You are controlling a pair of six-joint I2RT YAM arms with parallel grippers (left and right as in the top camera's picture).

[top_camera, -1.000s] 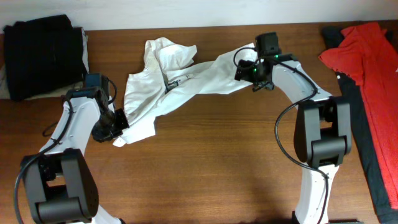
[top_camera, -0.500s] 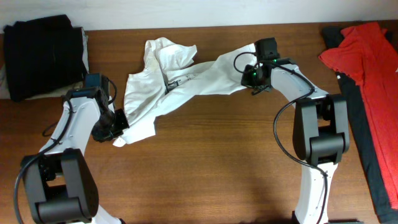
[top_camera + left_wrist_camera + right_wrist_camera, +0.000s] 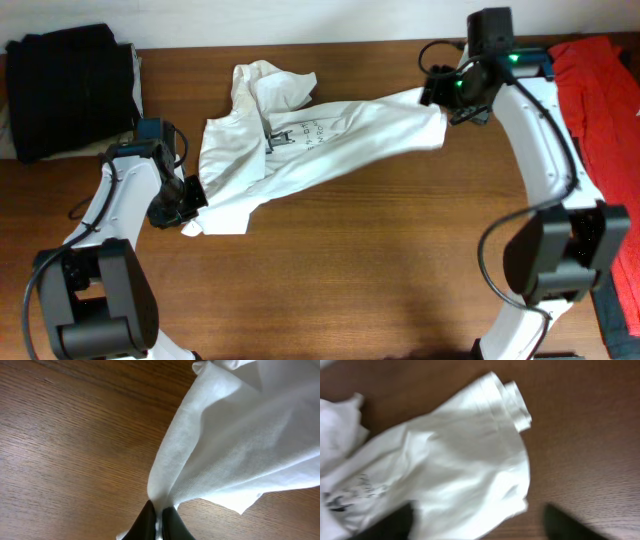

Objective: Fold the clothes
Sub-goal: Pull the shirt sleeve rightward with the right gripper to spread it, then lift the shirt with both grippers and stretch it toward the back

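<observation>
My right gripper should grab the white T-shirt [image 3: 330, 140] by its hemmed end [image 3: 438, 130] next, opposite my left gripper. Then the T-shirt can be spread for folding.
The white T-shirt [image 3: 330, 140] lies wrinkled on the wooden table, stretched from lower left to upper right, with its small dark print [image 3: 293, 132] facing up. My left gripper [image 3: 185, 205] is shut on the shirt's lower left edge; the left wrist view shows the white cloth [image 3: 240, 435] pinched between the dark fingers [image 3: 159, 520]. My right gripper [image 3: 447, 92] is over the shirt's right end. In the right wrist view its fingers [image 3: 477, 512] are wide apart, open, with a hemmed sleeve [image 3: 460, 460] lying on the table below them.
Folded black clothes [image 3: 70, 90] sit at the back left corner. A red garment [image 3: 590, 100] lies over dark cloth [image 3: 575, 200] along the right edge, close behind my right arm.
My right arm swung up and to the right, and the shirt's right end went with it, stretching the shirt out and uncovering the print. The left arm has not moved.
</observation>
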